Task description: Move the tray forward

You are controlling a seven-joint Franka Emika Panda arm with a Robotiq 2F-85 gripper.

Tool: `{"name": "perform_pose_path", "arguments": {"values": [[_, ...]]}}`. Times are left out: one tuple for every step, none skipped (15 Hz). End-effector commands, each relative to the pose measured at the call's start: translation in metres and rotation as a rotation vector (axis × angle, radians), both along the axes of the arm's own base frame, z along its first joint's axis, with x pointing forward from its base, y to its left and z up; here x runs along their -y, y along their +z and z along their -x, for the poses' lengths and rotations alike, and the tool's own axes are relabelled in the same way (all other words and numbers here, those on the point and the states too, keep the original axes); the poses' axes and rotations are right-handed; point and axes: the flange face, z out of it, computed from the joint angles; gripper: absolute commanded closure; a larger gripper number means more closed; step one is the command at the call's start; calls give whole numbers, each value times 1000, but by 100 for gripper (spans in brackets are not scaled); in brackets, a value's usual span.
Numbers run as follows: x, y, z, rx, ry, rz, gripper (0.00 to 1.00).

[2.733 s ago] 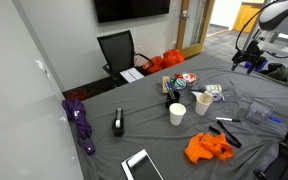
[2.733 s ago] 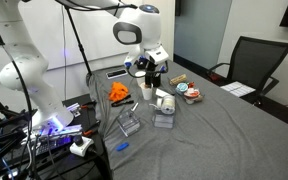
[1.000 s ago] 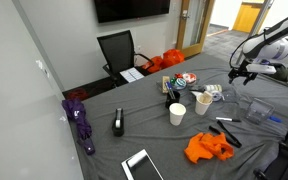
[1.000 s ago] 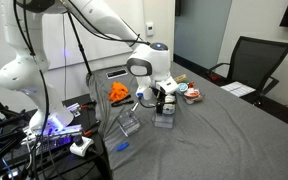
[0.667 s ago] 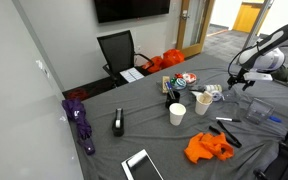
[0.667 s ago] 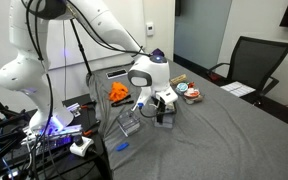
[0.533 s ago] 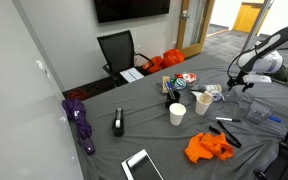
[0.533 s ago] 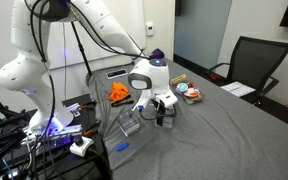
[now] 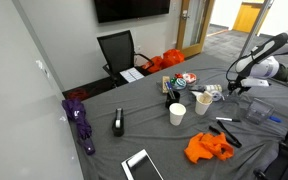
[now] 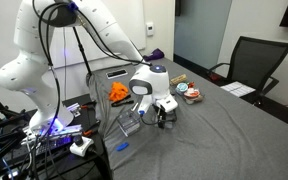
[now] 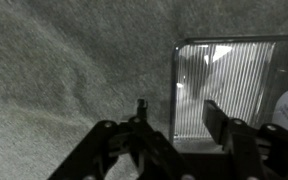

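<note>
My gripper would leave the tray on the grey cloth if I lifted it now, because its open fingers stand apart on both sides of the tray's edge (image 9: 227,94) (image 11: 173,106).
The tray (image 9: 212,92) is small, shallow and whitish-silvery, with greenish bits, and lies on the grey cloth beside a paper cup (image 9: 204,103). In the wrist view the tray (image 11: 234,85) looks ribbed and shiny and fills the right side. My gripper (image 11: 177,108) is open and low over the tray's left edge. One finger (image 11: 141,110) is outside it over the cloth. The other finger (image 11: 216,120) is over the tray's inside. The gripper shows in both exterior views (image 9: 231,89) (image 10: 162,117), and in the second it partly hides the tray.
A second paper cup (image 9: 177,113), a flat grey square container (image 9: 256,110), an orange cloth (image 9: 208,148), a black marker (image 9: 224,122) and some rolls of ribbon (image 9: 185,78) lie around the tray. A purple object (image 9: 80,122), a black tape dispenser (image 9: 118,122) and a tablet (image 9: 142,165) lie farther off.
The arm has come down from high above the table. The open gripper now sits low over the tray's edge. The tray and the other objects have not moved.
</note>
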Motion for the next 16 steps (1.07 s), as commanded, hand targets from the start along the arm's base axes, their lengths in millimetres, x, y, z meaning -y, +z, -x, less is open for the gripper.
{"name": "perform_pose_path", "arguments": {"values": [[10,-3,-3,12,2,9,69],[12,-3,-3,13,1,10,77],[15,-2,-2,13,-2,10,83],[18,-1,-1,12,-5,10,91],[23,0,2,17,-6,6,97],[29,1,5,19,-6,7,100],[34,1,9,26,-2,5,100],[40,2,14,28,7,3,100],[47,2,19,30,26,0,100],[53,2,24,33,37,-2,99],[62,3,32,31,56,-4,99],[71,3,39,32,74,-4,99],[81,4,47,32,90,-3,99],[90,4,54,29,104,1,99],[99,4,62,28,117,4,99],[108,5,69,25,130,8,99]]}}
